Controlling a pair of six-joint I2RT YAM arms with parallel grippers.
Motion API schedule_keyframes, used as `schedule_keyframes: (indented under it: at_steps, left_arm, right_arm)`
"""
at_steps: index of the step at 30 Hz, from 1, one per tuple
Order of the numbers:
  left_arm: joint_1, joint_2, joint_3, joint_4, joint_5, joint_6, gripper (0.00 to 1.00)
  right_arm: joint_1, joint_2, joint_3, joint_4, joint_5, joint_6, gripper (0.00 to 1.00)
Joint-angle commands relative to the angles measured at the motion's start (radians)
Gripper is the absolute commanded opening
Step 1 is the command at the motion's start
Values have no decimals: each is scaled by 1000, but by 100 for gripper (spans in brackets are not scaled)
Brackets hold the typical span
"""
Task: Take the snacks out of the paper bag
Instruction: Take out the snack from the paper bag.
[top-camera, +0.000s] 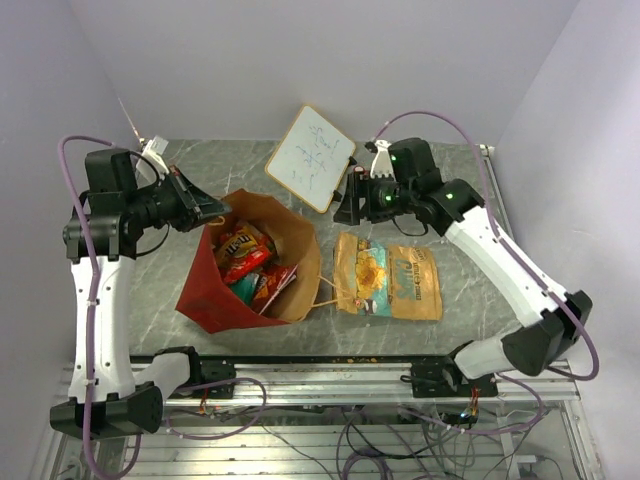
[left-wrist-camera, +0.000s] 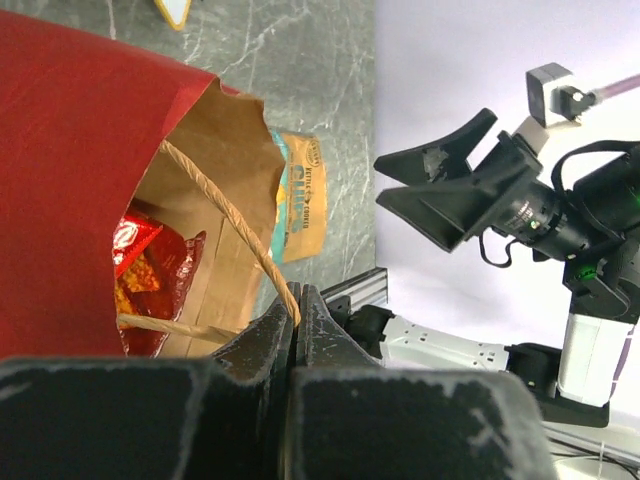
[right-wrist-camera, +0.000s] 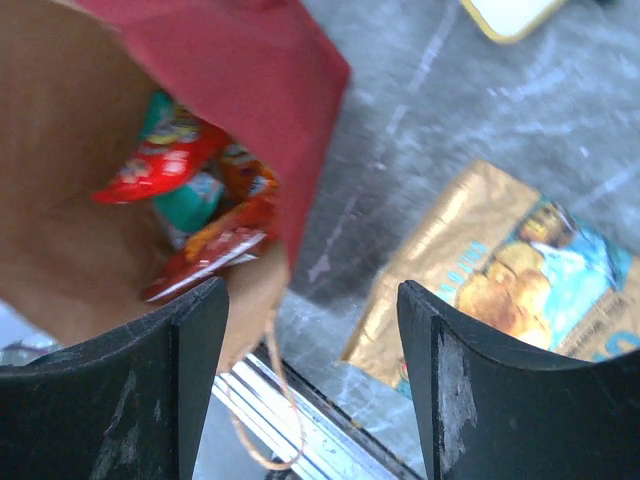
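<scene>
Next, my right gripper pinches the red snack by its edge nearest the bag's opening (top-camera: 289, 274) to take it out of the bag (top-camera: 205, 300).
The red paper bag (top-camera: 205, 300) lies on the table with its brown mouth (top-camera: 290, 235) open toward the right. Several orange and red snacks (top-camera: 245, 255) sit inside, with a teal one among them. My left gripper (top-camera: 215, 208) is shut on the bag's tan loop handle (left-wrist-camera: 230, 215), pinched between its fingertips (left-wrist-camera: 297, 300). A yellow-brown packet with a teal patch (top-camera: 385, 275) lies flat on the table right of the bag. My right gripper (top-camera: 348, 205) is open and empty, above the table between bag mouth and packet. Its wrist view (right-wrist-camera: 310, 295) shows the snacks (right-wrist-camera: 170, 170) and the packet (right-wrist-camera: 500, 280).
A white tilted whiteboard (top-camera: 312, 157) stands at the back, just left of my right gripper. The second loop handle (right-wrist-camera: 275, 400) hangs out toward the packet. A metal rail (top-camera: 330, 365) runs along the table's near edge. Grey walls close in the back and sides.
</scene>
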Motion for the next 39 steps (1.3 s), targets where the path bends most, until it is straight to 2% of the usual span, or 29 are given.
schedule_keyframes:
  at_steps: [1,5,7,8,11,13,22,27,39]
  left_arm:
    - [-4,-15,10,62,60,-28,7]
    - [-4,-2,43,38,60,-12,7]
    - [-4,-4,30,62,66,-30,7]
    - [-4,-6,24,79,68,-41,7]
    - [-4,1,18,93,80,-55,7]
    - [-4,11,29,81,81,-38,7]
    - [-4,41,61,-3,54,17,7]
    - [-4,52,71,-30,51,35,7]
    - [-4,71,96,-70,30,74,7]
  right_arm:
    - [56,-32,-33,161,-190,-141,68]
    - [249,-69,-94,304,-198,-329,67]
    - [323,-113,-178,393,-259,-492,67]
    - [346,-135,-234,422,-304,-644,66]
    - [397,-156,-280,405,-345,-943,68]
    - [406,-136,-262,355,-323,-1038,69]
    - [436,36,-121,129,-344,-1381,69]
    - [451,102,-85,138,-308,-1451,69]
    - [482,301,26,29,-311,-1634,62]
